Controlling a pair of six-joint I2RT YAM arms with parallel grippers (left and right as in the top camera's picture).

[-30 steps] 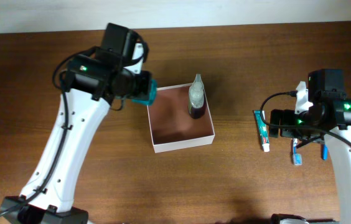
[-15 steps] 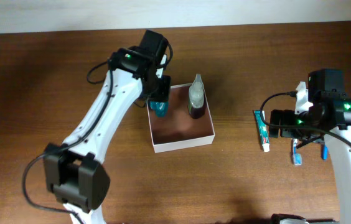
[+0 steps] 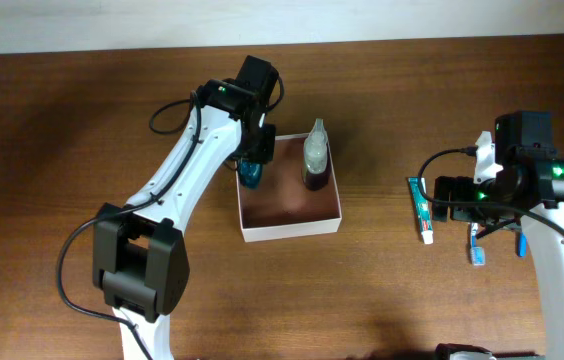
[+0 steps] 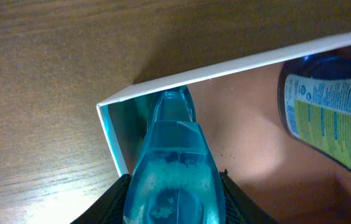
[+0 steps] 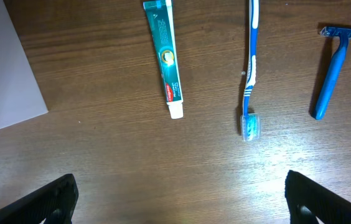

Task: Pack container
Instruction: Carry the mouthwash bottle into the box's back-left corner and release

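The blue mouthwash bottle's lower end (image 4: 174, 106) sits below the white rim, inside the container's corner (image 4: 129, 113), so my left gripper releases the bottle next.
The container (image 3: 292, 232) is a square white-walled box with a reddish-brown inside, at mid-table. A dark bottle with a pale top (image 3: 316, 155) stands in its far right corner. My left gripper (image 3: 254, 160) is shut on the blue mouthwash bottle (image 3: 251, 176) and holds it at the box's far left corner. In the left wrist view the blue bottle (image 4: 174, 171) sits between my fingers, its base pointing down inside the corner of the container (image 4: 225, 71). My right gripper (image 3: 482, 205) is open and empty above the table, to the right of the box.
A toothpaste tube (image 5: 167, 57), a blue toothbrush (image 5: 250, 74) and a blue razor (image 5: 331, 68) lie side by side on the wooden table under my right gripper. The toothpaste (image 3: 420, 210) lies right of the box.
My left gripper carried the blue mouthwash bottle from the left of the box to over its far left corner and lowered it there. The right arm has not moved.
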